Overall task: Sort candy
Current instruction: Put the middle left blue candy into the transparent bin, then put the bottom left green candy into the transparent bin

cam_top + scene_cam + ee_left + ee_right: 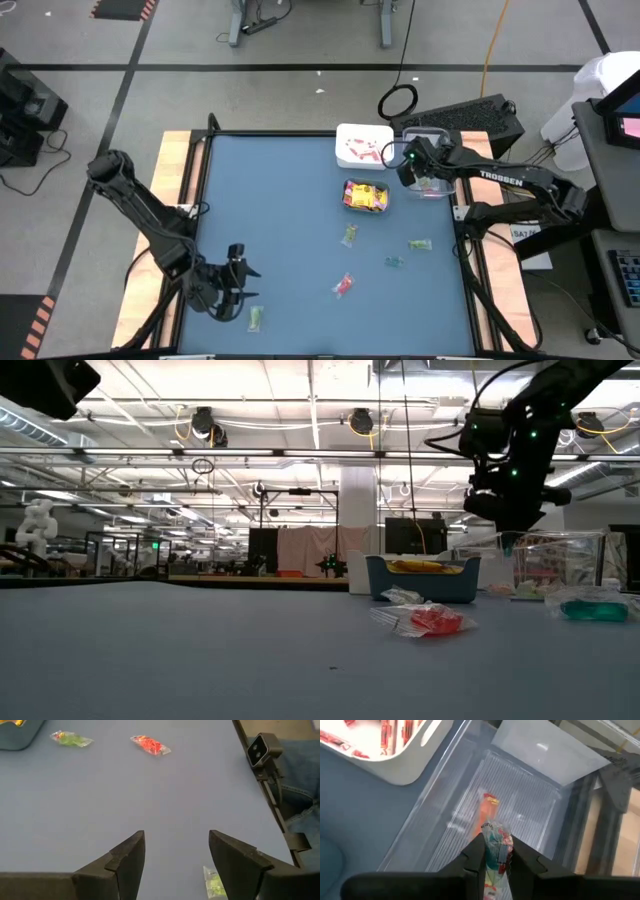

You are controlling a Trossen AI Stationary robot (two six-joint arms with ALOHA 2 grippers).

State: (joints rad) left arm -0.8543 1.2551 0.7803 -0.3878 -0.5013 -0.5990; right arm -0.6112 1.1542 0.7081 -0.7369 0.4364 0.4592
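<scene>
My right gripper opens next, since the clear-wrapped candy (496, 842) is over the clear container's ribbed bottom and would lie inside.
The candy lies scattered on the blue table: a red piece (343, 286), green pieces (349, 235) (419, 244), a teal piece (394, 262) and a green one (256, 317) near the front edge. My left gripper (243, 283) hovers open just beside that last green piece (214, 882), touching nothing. My right gripper (410, 165) is at the far right, shut on a clear-wrapped candy (496, 842) above the clear container (520, 795), where an orange-red piece (489, 806) lies on the bottom. My right gripper pinches the clear-wrapped candy (497, 851) between its two fingers, and the wrapper's end (495, 831) sticks out past the fingertips. The fingers slant down from above. The candy is lifted clear, over the clear container's opening.
A white container (363, 145) with red-white sticks stands at the far edge, next to the clear container (432, 183). A teal container (366, 196) holds yellow packets. The table's left half (260, 200) is bare blue surface but for the green candy near the front edge. A small camera (262, 749) sits at the table's edge.
</scene>
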